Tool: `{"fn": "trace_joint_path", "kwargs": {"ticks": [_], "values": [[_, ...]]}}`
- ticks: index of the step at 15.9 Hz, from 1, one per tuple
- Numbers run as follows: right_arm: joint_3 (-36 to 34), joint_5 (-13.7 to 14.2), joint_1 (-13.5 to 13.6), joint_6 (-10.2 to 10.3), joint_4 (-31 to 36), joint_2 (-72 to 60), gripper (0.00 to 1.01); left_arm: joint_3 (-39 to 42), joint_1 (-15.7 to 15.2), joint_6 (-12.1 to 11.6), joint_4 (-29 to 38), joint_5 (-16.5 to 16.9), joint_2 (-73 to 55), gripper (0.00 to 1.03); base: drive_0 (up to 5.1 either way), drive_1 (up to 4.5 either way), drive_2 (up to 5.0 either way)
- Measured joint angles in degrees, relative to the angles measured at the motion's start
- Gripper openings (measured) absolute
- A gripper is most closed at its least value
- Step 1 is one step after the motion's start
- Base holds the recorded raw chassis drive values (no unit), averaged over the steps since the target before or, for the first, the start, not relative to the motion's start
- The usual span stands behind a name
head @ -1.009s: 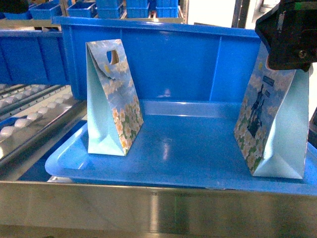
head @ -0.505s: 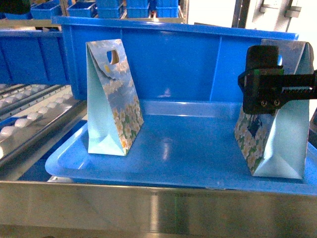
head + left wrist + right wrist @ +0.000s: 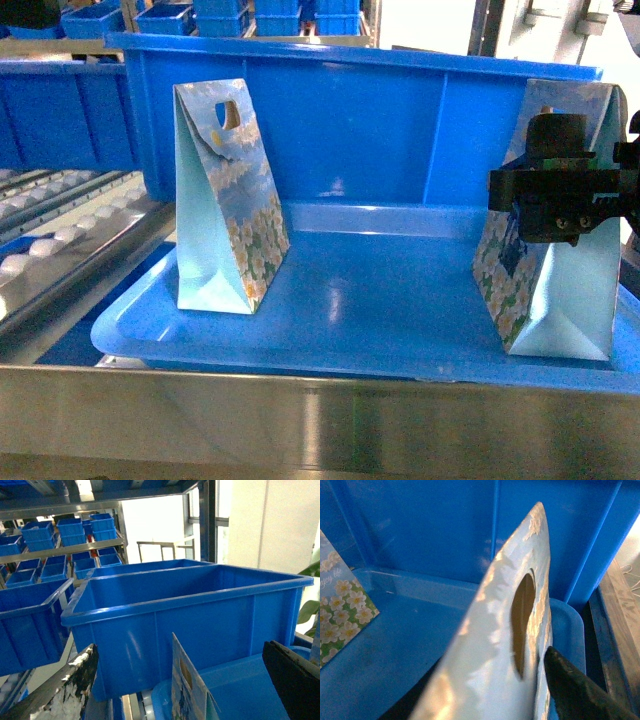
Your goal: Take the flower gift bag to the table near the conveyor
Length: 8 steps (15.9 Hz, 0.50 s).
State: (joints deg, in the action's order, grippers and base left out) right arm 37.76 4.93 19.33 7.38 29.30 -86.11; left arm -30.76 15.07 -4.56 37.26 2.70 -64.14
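The flower gift bag widens toward its base (image 3: 216, 296), so the left gripper will next pinch the bag by the thin top edge (image 3: 212, 90), where it narrows flat.
Two flower gift bags stand upright on a blue tray (image 3: 350, 330): one at the left (image 3: 225, 200), one at the right (image 3: 555, 290). My right gripper (image 3: 548, 212) hangs in front of the right bag's upper part. In the right wrist view that bag's handle end (image 3: 510, 630) sits between the jaws of the right gripper (image 3: 485, 690), which is open, its dark right finger (image 3: 575, 690) against the paper. My left gripper (image 3: 180, 650) is wide open, with a bag's top edge (image 3: 187, 690) low between its fingers; its edge shows in the head view's top left corner. The conveyor rollers (image 3: 60, 230) run at the left. The table is out of view.
A large blue bin (image 3: 350, 120) stands right behind the tray, with another bin (image 3: 60, 110) to its left. A shiny steel ledge (image 3: 320, 420) runs along the front. More blue bins (image 3: 45, 535) fill the racking behind.
My right gripper came down from the top right corner to the right bag's upper part, then shifted a little to the right. Both bags stayed put.
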Motion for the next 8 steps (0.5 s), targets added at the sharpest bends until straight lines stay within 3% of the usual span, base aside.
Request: {"fn": "trace_joint_path", "kwargs": {"ticks": [6, 8], "values": [[-0.37, -0.28, 0.94, 0.07, 0.57, 0.11, 0.27, 0.0, 0.0, 0.0, -0.02, 0.0, 0.0, 0.98, 0.0, 0.0, 0.0], [-0.83, -0.46, 1.09, 0.02, 0.74, 0.39, 0.1, 0.0, 0.0, 0.0, 0.0, 0.02, 0.0, 0.98, 0.0, 0.0, 0.0]]}}
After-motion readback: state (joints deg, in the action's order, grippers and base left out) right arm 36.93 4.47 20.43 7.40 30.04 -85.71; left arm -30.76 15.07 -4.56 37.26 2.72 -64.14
